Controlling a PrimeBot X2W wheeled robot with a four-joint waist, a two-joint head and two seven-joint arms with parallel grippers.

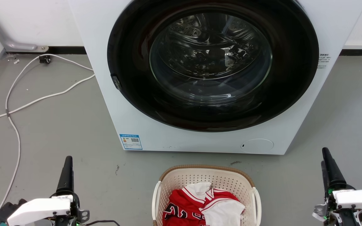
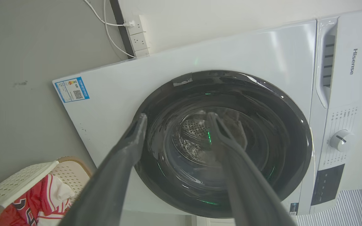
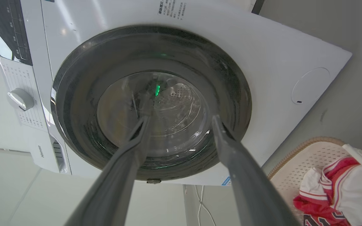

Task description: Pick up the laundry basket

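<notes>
My left gripper picks up the laundry basket by its slim white side handle (image 1: 155,202) next. The laundry basket's wide body (image 1: 207,177) is far broader than my gripper's open fingers.
The laundry basket (image 1: 181,180) is cream with perforated walls, a brown woven-look rim and white side handles. It stands on the grey floor at the bottom centre of the head view, just in front of the washer, with a red and white jersey (image 1: 190,207) inside. My left gripper (image 1: 68,160) is far to its left and my right gripper (image 1: 325,153) far to its right, both clear of it. In the left wrist view the left gripper (image 2: 177,117) is open and empty, the basket (image 2: 17,183) at the lower left. The right gripper (image 3: 181,119) is open too, the basket (image 3: 313,157) at the lower right.
A white front-loading washing machine (image 1: 112,94) with a dark round glass door (image 1: 212,62) stands right behind the basket. White cables (image 1: 17,103) trail over the floor at the left towards a wall socket strip (image 2: 138,37). Bare grey floor lies on both sides of the basket.
</notes>
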